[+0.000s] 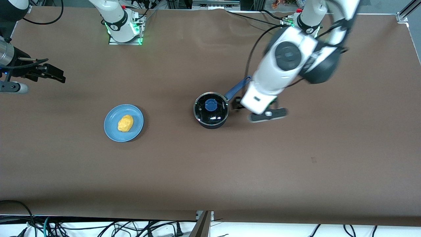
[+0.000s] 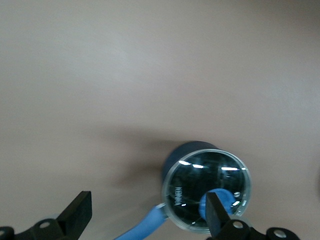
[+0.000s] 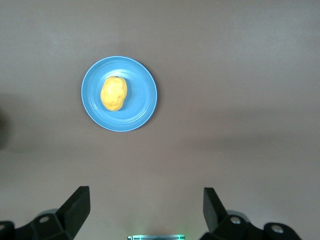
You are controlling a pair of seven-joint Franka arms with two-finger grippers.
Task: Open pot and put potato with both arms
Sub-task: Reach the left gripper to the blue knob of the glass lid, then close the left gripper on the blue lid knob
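Note:
My left gripper will open the black pot for the potato (image 1: 125,123), so next it will grab the glass lid by its blue knob (image 1: 210,105).
The black pot (image 1: 210,111) stands mid-table with its glass lid (image 1: 217,113) on and the blue knob (image 1: 210,105) on top. Its blue handle (image 1: 237,88) points toward the left arm's base. My left gripper (image 1: 236,105) is open and empty, high over the handle just beside the pot. In the left wrist view (image 2: 147,217) the handle (image 2: 145,227) lies between its fingers, and the right finger overlaps the lid (image 2: 200,180) and its knob. The yellow potato (image 1: 125,123) lies on a blue plate (image 1: 113,117). My right gripper (image 1: 56,75) is open and empty, high over the right arm's end of the table; its wrist view (image 3: 145,207) shows the potato (image 3: 114,93).
The brown table (image 1: 263,164) has only the plate (image 3: 142,102) and the pot on it. Cables hang along the table's edge nearest the front camera. The arm bases stand along the edge farthest from that camera.

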